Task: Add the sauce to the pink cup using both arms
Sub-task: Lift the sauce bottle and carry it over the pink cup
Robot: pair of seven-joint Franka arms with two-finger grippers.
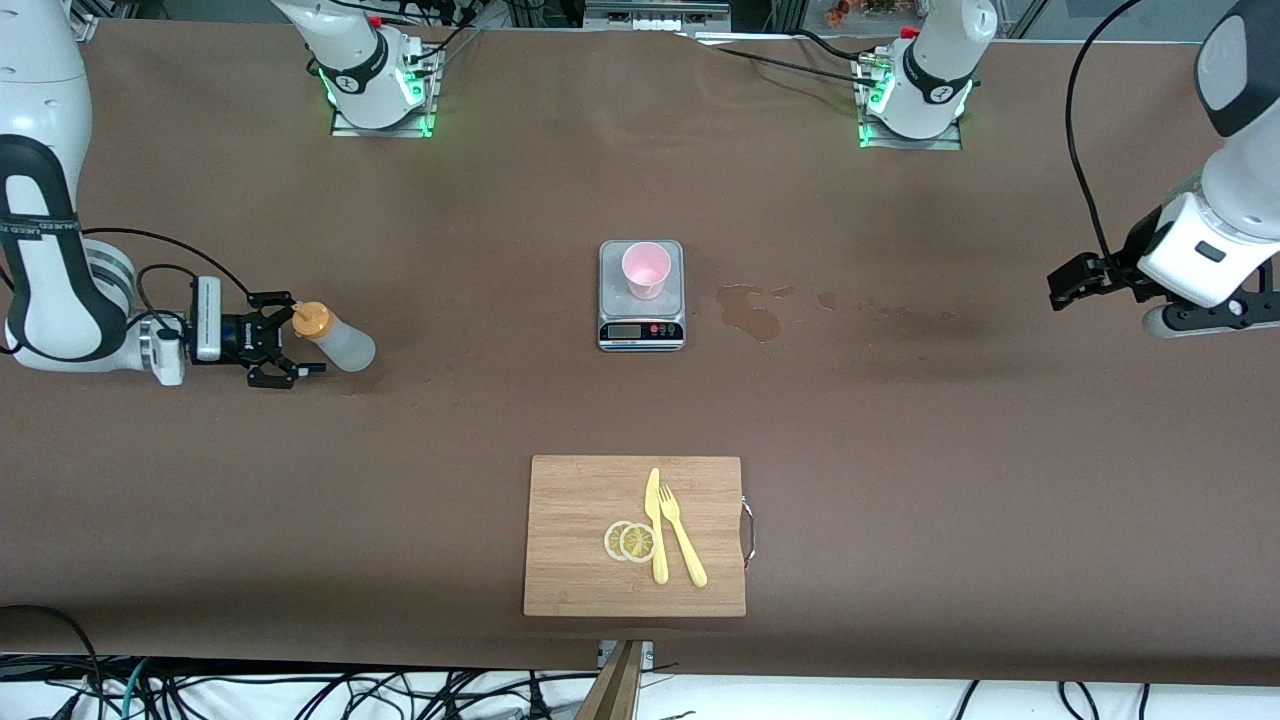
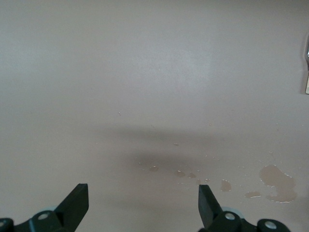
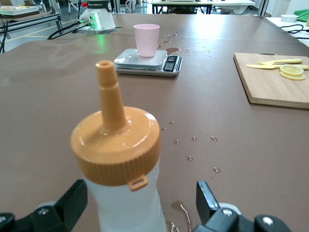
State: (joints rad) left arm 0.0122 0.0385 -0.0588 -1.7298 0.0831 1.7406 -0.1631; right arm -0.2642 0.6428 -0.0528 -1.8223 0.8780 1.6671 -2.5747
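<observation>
I will next grab the sauce bottle (image 1: 338, 342) with my right gripper by its translucent body below the orange cap, to squeeze sauce into the pink cup (image 1: 646, 268).
The sauce bottle (image 1: 338, 342) stands upright on the brown table near the right arm's end; it is translucent white with an orange nozzle cap (image 3: 115, 140). My right gripper (image 1: 303, 337) reaches in level with the table. It is open, one finger on each side of the bottle (image 3: 125, 208), with a gap at one side. The pink cup (image 1: 646, 268) stands upright on a grey kitchen scale (image 1: 641, 322) at mid-table, and shows in the right wrist view too (image 3: 146, 39). My left gripper (image 1: 1066, 284) hangs open over bare table at the left arm's end, holding nothing (image 2: 142, 205).
A wooden cutting board (image 1: 580, 500) lies nearer to the front camera than the scale. On it are a yellow knife (image 1: 655, 525), a yellow fork (image 1: 682, 540) and two lemon slices (image 1: 630, 541). A wet spill (image 1: 752, 315) marks the table beside the scale toward the left arm's end.
</observation>
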